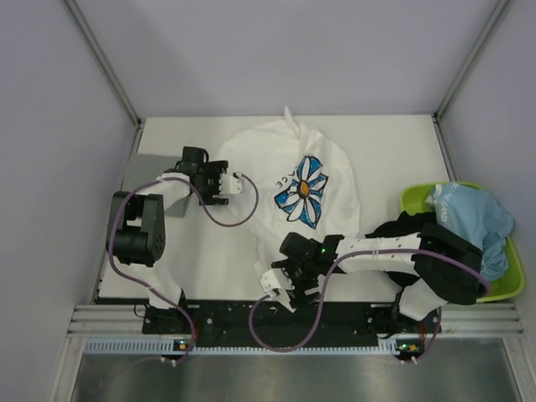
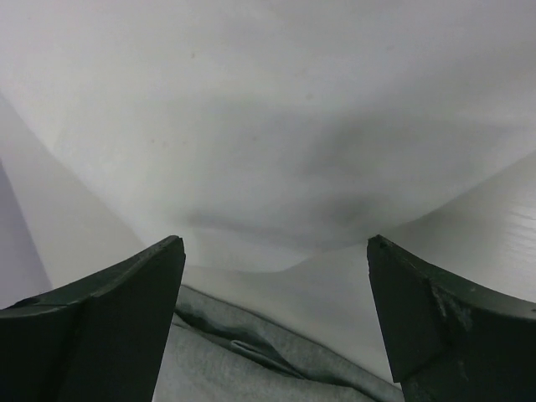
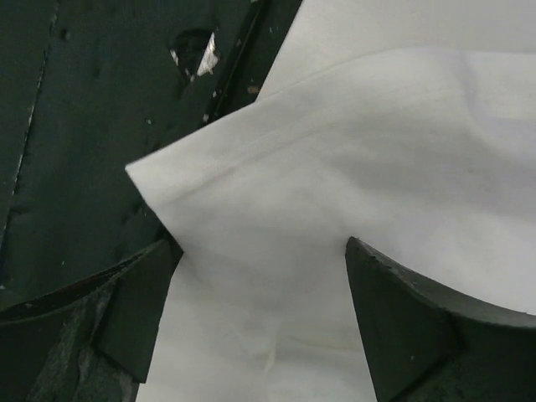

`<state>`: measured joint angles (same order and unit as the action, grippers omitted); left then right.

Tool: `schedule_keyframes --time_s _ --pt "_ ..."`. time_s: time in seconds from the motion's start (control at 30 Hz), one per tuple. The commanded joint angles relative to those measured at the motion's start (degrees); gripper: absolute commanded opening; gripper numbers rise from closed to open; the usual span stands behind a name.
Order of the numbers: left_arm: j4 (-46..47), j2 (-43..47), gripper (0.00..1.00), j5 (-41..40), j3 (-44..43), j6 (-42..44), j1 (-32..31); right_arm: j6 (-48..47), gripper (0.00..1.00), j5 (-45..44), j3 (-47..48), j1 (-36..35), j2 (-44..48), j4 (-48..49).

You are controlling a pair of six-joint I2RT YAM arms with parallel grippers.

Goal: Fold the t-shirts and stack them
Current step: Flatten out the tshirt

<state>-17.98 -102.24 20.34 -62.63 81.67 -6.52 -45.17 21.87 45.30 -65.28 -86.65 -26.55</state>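
Note:
My left gripper is to grab the white t-shirt's edge (image 1: pixel 234 206) next, beside the grey t-shirt (image 1: pixel 151 167) and opposite the right gripper's hemmed corner, to spread the white t-shirt for folding.
A white t-shirt (image 1: pixel 293 180) with a blue flower print lies spread in the middle of the table. My left gripper (image 1: pixel 230 186) is open at the shirt's left edge. In the left wrist view its fingers (image 2: pixel 126 310) stand wide apart, with white cloth (image 2: pixel 268 126) ahead and the grey t-shirt (image 2: pixel 251 364) below. My right gripper (image 1: pixel 280 289) is open over the white shirt's near corner. In the right wrist view that hemmed corner (image 3: pixel 276 209) lies between the open fingers (image 3: pixel 410 318). The folded grey t-shirt (image 1: pixel 151 167) lies at the left, partly under my left arm.
A lime-green tray (image 1: pixel 511 280) stands at the right edge with a light blue t-shirt (image 1: pixel 473 218) and a black t-shirt (image 1: pixel 400 228) piled in it, partly hidden by my right arm. The black base plate (image 3: pixel 100 100) runs along the table's near edge.

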Motion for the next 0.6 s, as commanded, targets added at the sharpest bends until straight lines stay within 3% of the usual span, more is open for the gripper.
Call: schedule_keyframes --time_s 0.0,0.07,0.17,0.2,0.23,0.33,0.57 --pt "8.3 -1.73 0.88 -3.63 3.03 6.57 -1.21 -3.96 0.82 -1.21 -0.39 -2.84 -4.39 4.84" --pt "9.97 -2.09 0.71 -4.25 4.18 6.31 -1.65 -4.05 0.73 -1.74 -0.91 -3.01 -4.67 4.75" --pt "9.28 -2.18 0.4 -3.73 3.92 3.95 -1.74 -4.05 0.38 -2.09 -1.62 -3.02 -2.92 4.66" --pt "8.23 -2.18 0.26 -3.81 3.49 2.63 -1.74 -3.88 0.26 -2.88 -1.7 -3.02 -1.78 4.57" --pt "7.61 -2.0 0.0 -4.25 3.05 1.23 -1.74 -3.35 0.19 -4.28 -1.7 -2.93 -0.55 4.49" --pt "8.75 -0.08 0.0 -7.15 2.34 -6.75 -1.56 -1.77 0.01 -8.58 -0.66 -2.05 3.32 3.78" --pt "0.24 11.51 0.0 -9.09 -1.0 -18.81 -1.3 6.58 0.0 -21.59 8.04 5.76 16.14 3.34"
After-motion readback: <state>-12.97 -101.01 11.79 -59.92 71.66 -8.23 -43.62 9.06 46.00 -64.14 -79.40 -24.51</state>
